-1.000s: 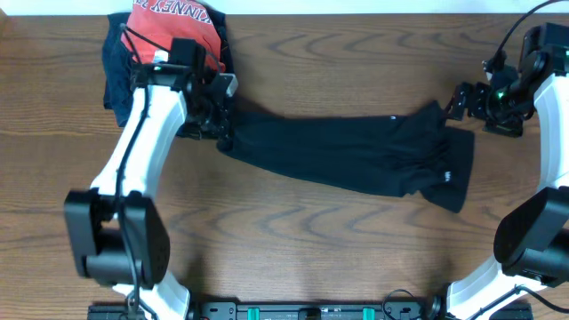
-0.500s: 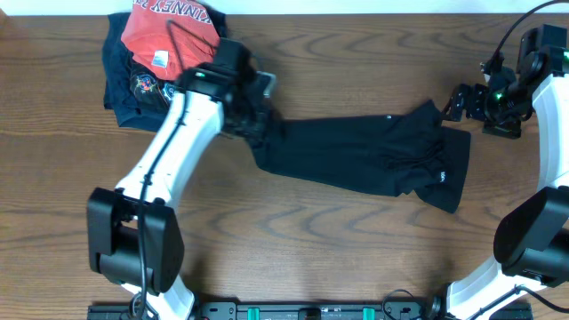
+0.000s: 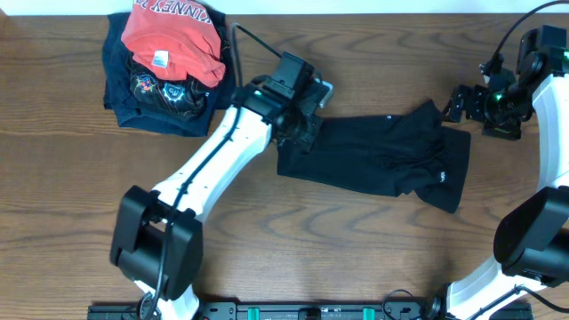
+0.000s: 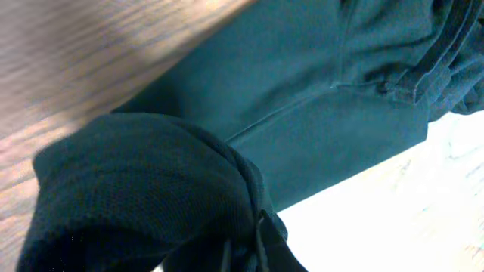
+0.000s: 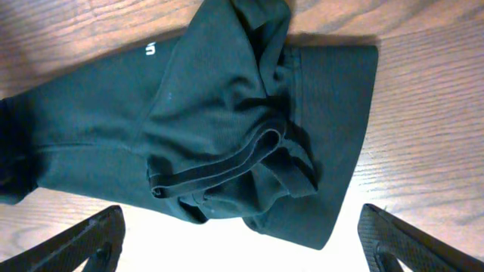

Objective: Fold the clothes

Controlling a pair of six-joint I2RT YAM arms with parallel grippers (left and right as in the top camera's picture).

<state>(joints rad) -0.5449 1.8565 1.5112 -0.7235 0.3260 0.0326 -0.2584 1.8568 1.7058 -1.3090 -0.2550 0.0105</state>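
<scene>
I should next grip the crumpled end of the black garment [image 3: 382, 160] with my right gripper, opposite my left gripper, to fold that end over the rest of the garment.
The black garment [image 3: 382, 160] lies across the middle right of the table, with a small white logo mark [image 3: 447, 175] near its right end. My left gripper [image 3: 300, 133] is shut on the garment's left end and holds it folded over toward the right. In the left wrist view the bunched black fabric [image 4: 151, 196] fills the jaws. My right gripper [image 3: 458, 100] is open and empty, hovering just beyond the garment's upper right corner. The right wrist view shows the garment's crumpled right end [image 5: 249, 136] between the spread fingers [image 5: 242, 242].
A stack of folded shirts sits at the back left: a red shirt with white lettering [image 3: 173, 36] on a navy shirt with a graphic print [image 3: 160, 93]. Bare wooden table [image 3: 293, 249] lies in front of the garment.
My left gripper has carried the garment's left end to the right, from near the shirt stack to just over the garment's left part, shortening it. The right arm has stayed put.
</scene>
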